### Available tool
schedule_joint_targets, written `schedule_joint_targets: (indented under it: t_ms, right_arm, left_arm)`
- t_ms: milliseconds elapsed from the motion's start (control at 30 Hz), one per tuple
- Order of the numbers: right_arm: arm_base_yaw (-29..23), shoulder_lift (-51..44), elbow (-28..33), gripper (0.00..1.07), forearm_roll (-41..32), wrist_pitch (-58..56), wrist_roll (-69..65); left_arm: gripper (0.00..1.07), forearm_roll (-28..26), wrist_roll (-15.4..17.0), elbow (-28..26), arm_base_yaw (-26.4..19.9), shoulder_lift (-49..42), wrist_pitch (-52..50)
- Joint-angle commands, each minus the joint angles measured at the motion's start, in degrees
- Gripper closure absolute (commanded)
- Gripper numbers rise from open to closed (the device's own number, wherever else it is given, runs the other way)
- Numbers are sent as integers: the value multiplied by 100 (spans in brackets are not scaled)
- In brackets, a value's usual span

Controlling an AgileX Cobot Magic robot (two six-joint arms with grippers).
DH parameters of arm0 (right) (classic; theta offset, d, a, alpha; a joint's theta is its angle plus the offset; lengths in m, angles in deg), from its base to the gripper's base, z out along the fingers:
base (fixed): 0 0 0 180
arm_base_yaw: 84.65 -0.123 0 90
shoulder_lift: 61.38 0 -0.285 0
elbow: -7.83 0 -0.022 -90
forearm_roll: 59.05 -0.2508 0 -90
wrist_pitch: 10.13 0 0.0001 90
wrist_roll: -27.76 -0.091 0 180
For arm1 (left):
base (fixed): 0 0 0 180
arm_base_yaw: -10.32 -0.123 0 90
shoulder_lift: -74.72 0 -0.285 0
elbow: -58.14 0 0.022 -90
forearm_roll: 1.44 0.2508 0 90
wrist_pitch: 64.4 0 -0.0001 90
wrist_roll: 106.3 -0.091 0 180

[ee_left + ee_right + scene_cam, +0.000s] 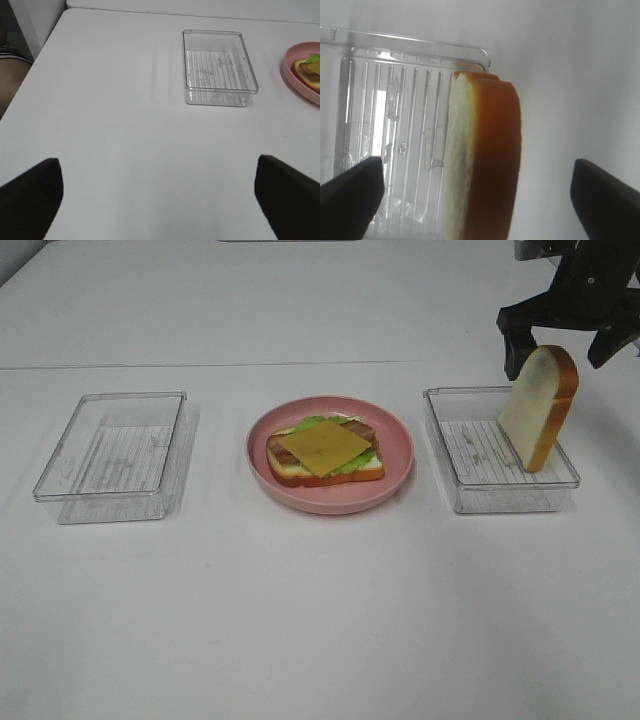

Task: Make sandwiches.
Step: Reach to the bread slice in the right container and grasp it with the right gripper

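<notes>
Next, my right gripper grips the second bread slice by its upper crust edge (556,365) to top the half-built sandwich (325,450).
A half-built sandwich (325,450) lies on a pink plate (330,502): a bread slice, green lettuce, bacon, and a yellow cheese slice (322,446) on top. A second bread slice (540,405) stands on edge, leaning in the right clear container (500,485). My right gripper (562,345) hovers just above it, open, with a finger on each side of the slice (485,160) and not touching it. My left gripper (160,175) is open and empty above bare table. It does not show in the exterior high view.
An empty clear container (110,455) stands left of the plate and also shows in the left wrist view (217,67). The plate's edge (295,75) shows there too. The white table's left edge is in the left wrist view.
</notes>
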State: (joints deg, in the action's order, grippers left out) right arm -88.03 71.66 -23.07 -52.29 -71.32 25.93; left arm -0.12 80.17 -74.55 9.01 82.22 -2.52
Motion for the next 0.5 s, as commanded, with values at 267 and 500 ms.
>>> schedule_joint_targets:
  t_ms: [267,500]
  right_arm:
    - [23,189,-11,38,-178,69,57]
    - [23,183,-11,107,-264,11,17]
  left_arm:
    - [10,-23,-17,-6,-6,-6,-52]
    - [10,-23,-17,-6,-6,-6,-52]
